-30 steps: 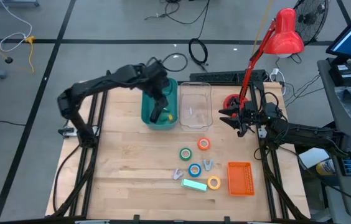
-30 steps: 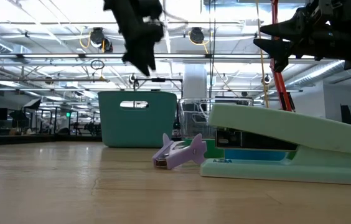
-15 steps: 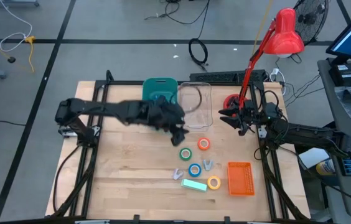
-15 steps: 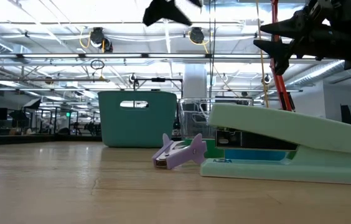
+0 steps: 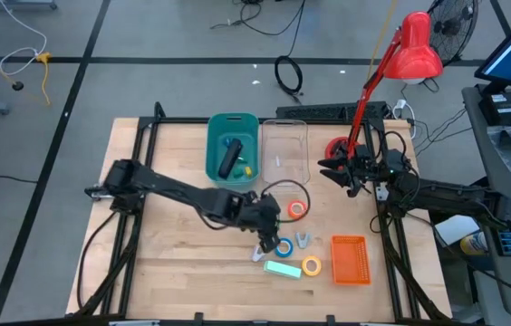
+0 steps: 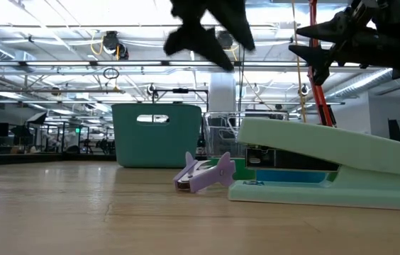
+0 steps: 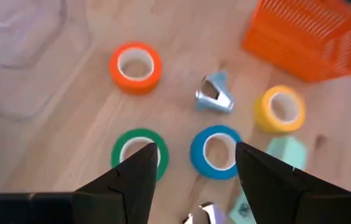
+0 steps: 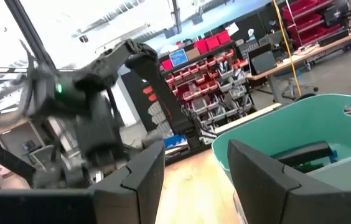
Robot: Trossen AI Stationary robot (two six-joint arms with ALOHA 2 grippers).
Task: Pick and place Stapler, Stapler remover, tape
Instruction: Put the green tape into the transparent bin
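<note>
My left gripper should next grab the green roll by its ring wall (image 7: pixel 153 142), to pick and place the tape.
The black stapler (image 5: pixel 229 159) lies inside the teal bin (image 5: pixel 213 163) and also shows in the right wrist view (image 8: pixel 304 154). The orange (image 7: pixel 135 66), green (image 7: pixel 127 153), blue (image 7: pixel 216 153) and yellow (image 7: pixel 279 109) tape rolls lie flat on the table. A silver staple remover (image 7: pixel 213 96) and a purple one (image 5: pixel 260 254) lie among them. My left gripper (image 5: pixel 265 225) hovers open above the green and blue rolls, with its fingers (image 7: pixel 135 171) apart and touching nothing. My right gripper (image 5: pixel 350 174) waits open at the table's right edge.
A clear plastic container (image 5: pixel 284 154) stands right of the teal bin. A mint-green stapler (image 5: pixel 283 269) and an orange mesh basket (image 5: pixel 350 259) lie near the near edge. A red desk lamp (image 5: pixel 414 50) stands at the far right corner. The table's near left part is bare wood.
My left gripper has swung from over the teal bin toward the near edge and to the right. It now hovers above the tape rolls. The black stapler lies uncovered in the bin.
</note>
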